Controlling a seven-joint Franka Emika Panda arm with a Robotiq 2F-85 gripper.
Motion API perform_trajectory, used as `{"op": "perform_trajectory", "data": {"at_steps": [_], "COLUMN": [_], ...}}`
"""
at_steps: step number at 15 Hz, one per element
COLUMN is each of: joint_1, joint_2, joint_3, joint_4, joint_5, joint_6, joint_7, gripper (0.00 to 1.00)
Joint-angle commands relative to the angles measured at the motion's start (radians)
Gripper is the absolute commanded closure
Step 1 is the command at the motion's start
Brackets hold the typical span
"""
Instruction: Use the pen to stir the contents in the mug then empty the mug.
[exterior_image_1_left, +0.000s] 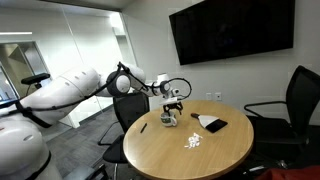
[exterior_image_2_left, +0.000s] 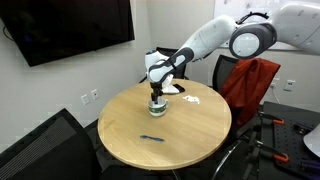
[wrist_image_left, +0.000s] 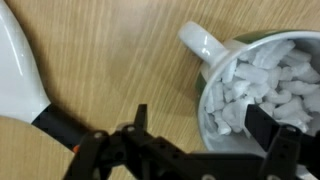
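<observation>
I should close my gripper on the white mug's rim (exterior_image_1_left: 169, 112) (wrist_image_left: 203, 119) now, because it lies between my open fingers and they would hold it.
The white mug (wrist_image_left: 202, 43) stands upright on the round wooden table and is filled with white bits (wrist_image_left: 262, 78). My gripper (wrist_image_left: 205, 125) hangs straight over it, open, with one finger outside the mug's wall and the other over the bits inside. In both exterior views the gripper (exterior_image_1_left: 172, 102) (exterior_image_2_left: 157, 90) is just above the mug (exterior_image_1_left: 170, 120) (exterior_image_2_left: 157, 110). The dark pen (exterior_image_1_left: 143, 127) (exterior_image_2_left: 152, 138) lies flat on the table, apart from the mug and free of the gripper.
A loose scatter of white bits (exterior_image_1_left: 193, 142) (exterior_image_2_left: 193, 100) lies on the table. A white tapered object with a black and orange end (wrist_image_left: 25, 75) shows left of the mug. Office chairs ring the table.
</observation>
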Motion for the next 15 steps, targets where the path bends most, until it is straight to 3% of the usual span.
{"op": "perform_trajectory", "data": {"at_steps": [1, 10, 15], "joint_1": [-0.013, -0.010, 0.008], "joint_2": [0.019, 0.029, 0.002], "joint_3": [0.015, 0.014, 0.006], "joint_4": [0.038, 0.043, 0.011], "joint_5": [0.021, 0.020, 0.008], "joint_6": [-0.006, -0.012, -0.001], "joint_7": [-0.018, -0.020, -0.008], "gripper": [0.30, 1.00, 0.97]}}
